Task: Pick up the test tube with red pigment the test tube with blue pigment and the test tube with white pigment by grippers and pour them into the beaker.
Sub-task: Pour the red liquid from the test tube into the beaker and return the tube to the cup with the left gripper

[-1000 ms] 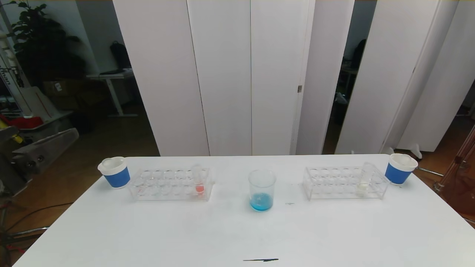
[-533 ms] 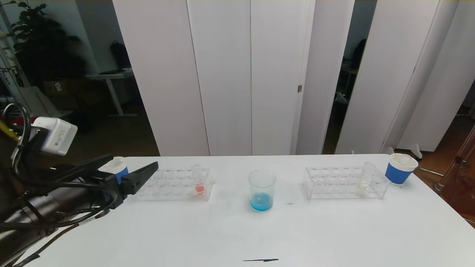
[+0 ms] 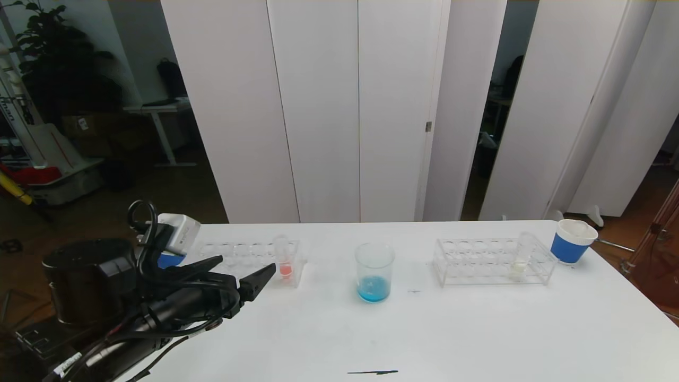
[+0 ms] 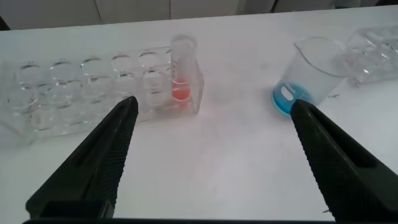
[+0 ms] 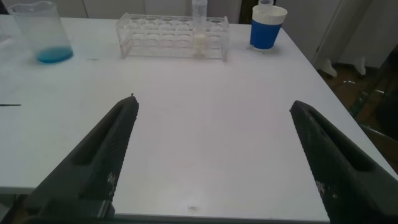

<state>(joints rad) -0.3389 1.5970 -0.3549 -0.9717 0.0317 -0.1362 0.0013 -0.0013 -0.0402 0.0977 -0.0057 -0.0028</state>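
Observation:
The rack's sides surround the tube's red bottom, so my left gripper next needs to grab the test tube's upper section (image 3: 281, 247) (image 4: 183, 53) above the rack to pour into the beaker.
My left gripper (image 3: 247, 263) is open and empty, low over the table just left of the red pigment tube (image 3: 285, 260). That tube stands upright at the right end of the left clear rack (image 3: 238, 254). In the left wrist view my gripper (image 4: 214, 102) faces the table between the red tube (image 4: 181, 68) and the beaker (image 4: 308, 74). The beaker (image 3: 374, 271) stands mid-table with blue liquid at its bottom. The white pigment tube (image 3: 522, 257) leans in the right rack (image 3: 477, 262). No blue pigment tube is in view. My right gripper (image 5: 212, 102) is open and empty above the table's near right part, outside the head view.
A blue-banded paper cup (image 3: 572, 241) stands at the far right; another (image 3: 170, 260) is mostly hidden behind my left arm. A thin black mark (image 3: 373, 372) lies near the front edge. The right wrist view shows the beaker (image 5: 40, 34), the right rack (image 5: 174, 36) and the cup (image 5: 267, 26).
My left arm has come in from the left and moved right along the left rack, towards the red tube. Tubes, racks and beaker have not moved.

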